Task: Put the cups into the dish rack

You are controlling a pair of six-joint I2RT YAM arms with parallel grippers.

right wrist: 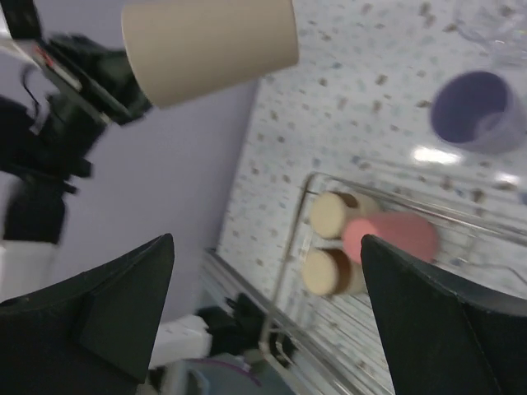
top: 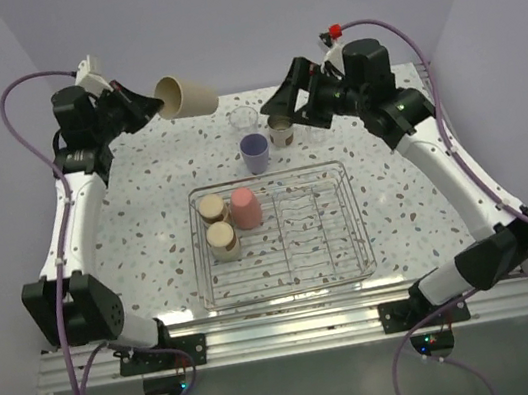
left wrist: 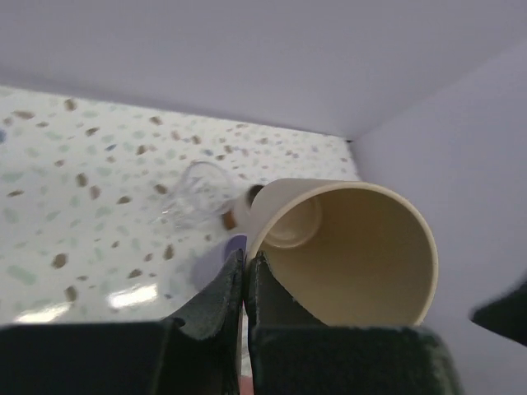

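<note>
My right gripper grabs the tall tan cup around its base end (top: 207, 99) next, opposite the held rim. Then I load the cup rim-first into the rack (top: 350, 229).
My left gripper (top: 158, 103) is shut on the rim of the tall tan cup (top: 186, 96), which it holds on its side high over the table's far left. The left wrist view shows the fingertips (left wrist: 244, 262) pinching the cup's wall (left wrist: 354, 247). A clear cup (top: 244, 120), a lavender cup (top: 255, 152) and a brown cup (top: 281, 133) stand on the table behind the dish rack (top: 350, 229). Two brown cups (top: 212, 209) (top: 223, 241) and a pink cup (top: 246, 206) sit upside down in the rack's left end. My right gripper (top: 276, 114) hangs open above the brown cup, holding nothing.
The rack's right two thirds (top: 310, 230) hold nothing. In the right wrist view the tan cup (right wrist: 210, 45) hangs above the rack's wire rim (right wrist: 295, 247), with the lavender cup (right wrist: 478, 111) to the right. Walls close in on the back and both sides.
</note>
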